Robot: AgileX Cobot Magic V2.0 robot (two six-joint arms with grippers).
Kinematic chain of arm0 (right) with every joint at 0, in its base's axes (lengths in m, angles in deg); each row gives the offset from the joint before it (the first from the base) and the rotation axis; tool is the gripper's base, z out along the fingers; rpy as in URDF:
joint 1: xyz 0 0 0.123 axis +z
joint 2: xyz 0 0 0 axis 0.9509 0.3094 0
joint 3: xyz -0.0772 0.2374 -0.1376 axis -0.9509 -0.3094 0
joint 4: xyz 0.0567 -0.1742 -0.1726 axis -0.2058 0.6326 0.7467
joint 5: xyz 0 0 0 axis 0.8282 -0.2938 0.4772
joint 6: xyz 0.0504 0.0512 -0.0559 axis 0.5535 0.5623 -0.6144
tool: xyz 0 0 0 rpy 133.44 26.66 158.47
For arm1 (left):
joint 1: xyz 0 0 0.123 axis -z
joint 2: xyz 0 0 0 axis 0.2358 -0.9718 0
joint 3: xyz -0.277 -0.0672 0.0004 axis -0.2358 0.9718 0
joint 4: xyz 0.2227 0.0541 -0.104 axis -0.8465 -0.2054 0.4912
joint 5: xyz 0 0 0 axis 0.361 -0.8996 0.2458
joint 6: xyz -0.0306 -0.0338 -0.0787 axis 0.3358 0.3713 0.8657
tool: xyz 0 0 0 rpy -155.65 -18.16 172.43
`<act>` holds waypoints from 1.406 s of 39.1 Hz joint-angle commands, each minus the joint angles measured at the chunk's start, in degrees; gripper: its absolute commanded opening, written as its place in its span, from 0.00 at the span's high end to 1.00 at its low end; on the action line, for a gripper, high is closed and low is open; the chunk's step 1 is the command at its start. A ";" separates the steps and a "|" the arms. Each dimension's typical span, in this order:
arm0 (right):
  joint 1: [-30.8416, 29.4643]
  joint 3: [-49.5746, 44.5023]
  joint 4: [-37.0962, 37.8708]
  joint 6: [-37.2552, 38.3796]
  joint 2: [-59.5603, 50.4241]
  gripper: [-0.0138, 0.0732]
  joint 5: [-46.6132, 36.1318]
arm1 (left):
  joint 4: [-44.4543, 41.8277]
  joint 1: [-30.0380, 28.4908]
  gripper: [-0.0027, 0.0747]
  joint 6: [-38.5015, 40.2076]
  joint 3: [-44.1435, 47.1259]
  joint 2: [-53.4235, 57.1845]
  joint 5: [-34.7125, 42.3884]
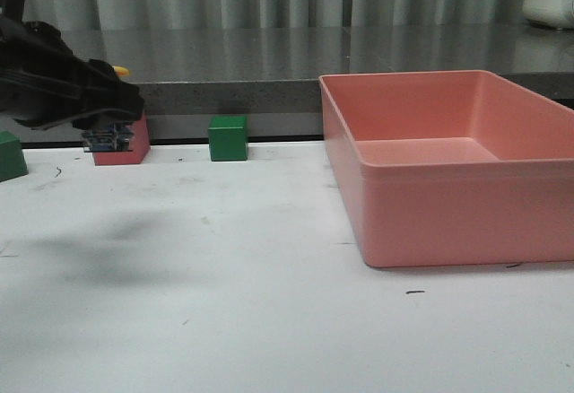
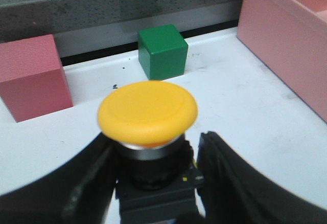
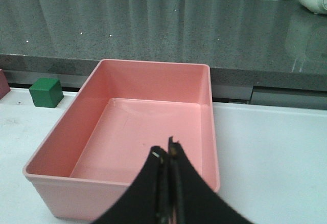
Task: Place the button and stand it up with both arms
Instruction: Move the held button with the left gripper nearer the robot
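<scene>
My left gripper holds the button and needs to lower it about 9 cm first, until the button's base reaches the white table. The base is above the table in the front view, so the button would fall if I opened now.
The button [image 2: 147,112] has a round yellow cap, a pale collar and a black body. My left gripper [image 2: 156,144] is shut on that black body, one finger on each side. In the front view the left gripper [image 1: 103,110] hangs at the far left, above the table, in front of a pink cube [image 1: 136,148]. A sliver of the yellow cap [image 1: 121,70] and the bluish base [image 1: 105,139] peek out from it. My right gripper [image 3: 166,150] is shut on nothing, over the near wall of the pink bin [image 3: 153,63]. The front view does not show it.
The large pink bin [image 1: 430,76] fills the right of the table. A green cube [image 1: 228,137] stands at the back beside the pink cube [image 2: 33,75]. Another green cube [image 1: 11,155] is at the left edge. A grey counter ledge [image 1: 269,88] runs behind the table.
</scene>
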 commanded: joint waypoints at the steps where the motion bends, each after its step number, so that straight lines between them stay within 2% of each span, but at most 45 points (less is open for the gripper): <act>1: -0.18 1.51 0.82 -0.42 0.13 0.91 -5.05 | 5.79 -0.01 0.69 -5.69 0.85 0.31 10.00; 10: -0.18 1.51 0.82 -0.42 0.13 0.91 -5.05 | 9.06 -0.01 0.69 -7.32 7.93 -3.72 25.04; 29: -0.18 1.51 0.82 -0.42 0.13 0.91 -5.05 | 10.43 0.32 0.69 -7.32 14.95 -13.77 43.03; 37: -0.18 1.51 0.82 -0.42 0.13 0.91 -5.05 | 8.67 0.32 0.68 -7.32 15.41 -14.29 44.04; 45: -0.18 1.51 0.82 -0.42 0.13 0.91 -5.05 | 7.98 0.32 0.55 -7.41 15.41 -14.29 45.05; 55: -0.18 1.51 0.82 -0.42 0.13 0.91 -5.05 | 7.98 0.32 0.55 -7.41 15.41 -14.86 45.09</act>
